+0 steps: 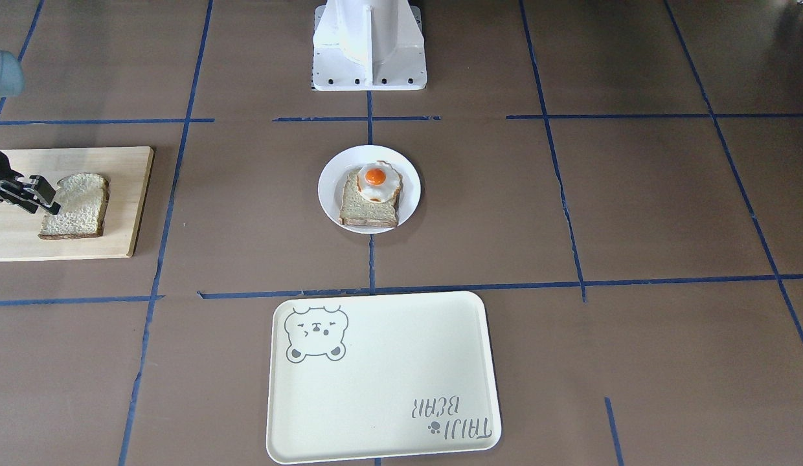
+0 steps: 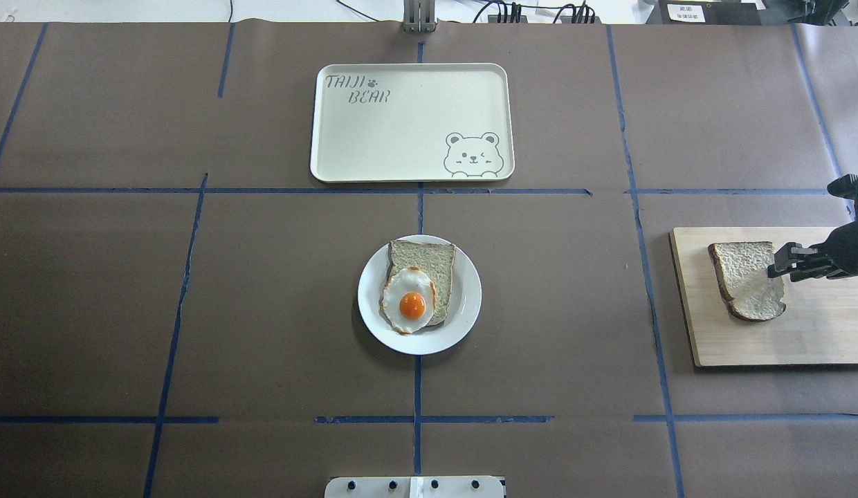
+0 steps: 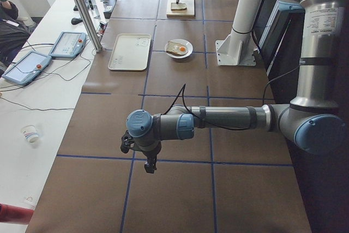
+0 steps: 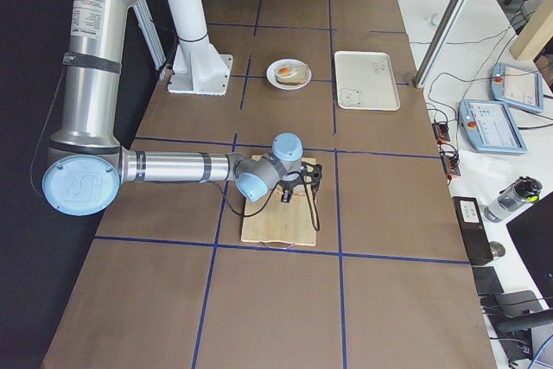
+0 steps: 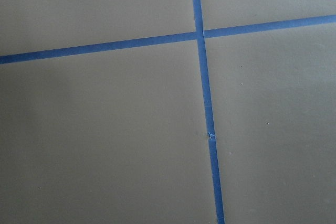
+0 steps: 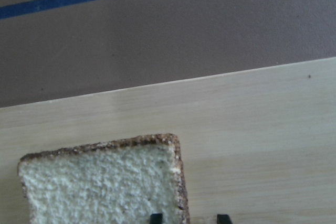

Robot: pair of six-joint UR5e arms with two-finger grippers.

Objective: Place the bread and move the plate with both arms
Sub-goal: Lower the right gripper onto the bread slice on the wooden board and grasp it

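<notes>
The bread should go on top of the egg on the plate, so my right gripper should grab the bread by its crust edge (image 6: 181,203) next.
The bread (image 1: 74,206) is a rough whitish slice with a dark crust, lying flat on a wooden cutting board (image 1: 13,243). It also shows in the overhead view (image 2: 746,280) and the right wrist view (image 6: 105,182). My right gripper (image 2: 775,266) is low over the slice's edge and open, its fingertips (image 6: 156,217) straddling the crust. The white plate (image 2: 373,304) sits mid-table holding a smoother tan slice and a fried egg (image 2: 409,303). My left gripper (image 3: 148,163) hangs over bare table far from everything; it is open.
The cream bear tray (image 2: 373,138) lies beyond the plate, on the far side from the robot's white base (image 1: 369,52). Blue tape lines cross the brown table. The left wrist view shows only table and tape.
</notes>
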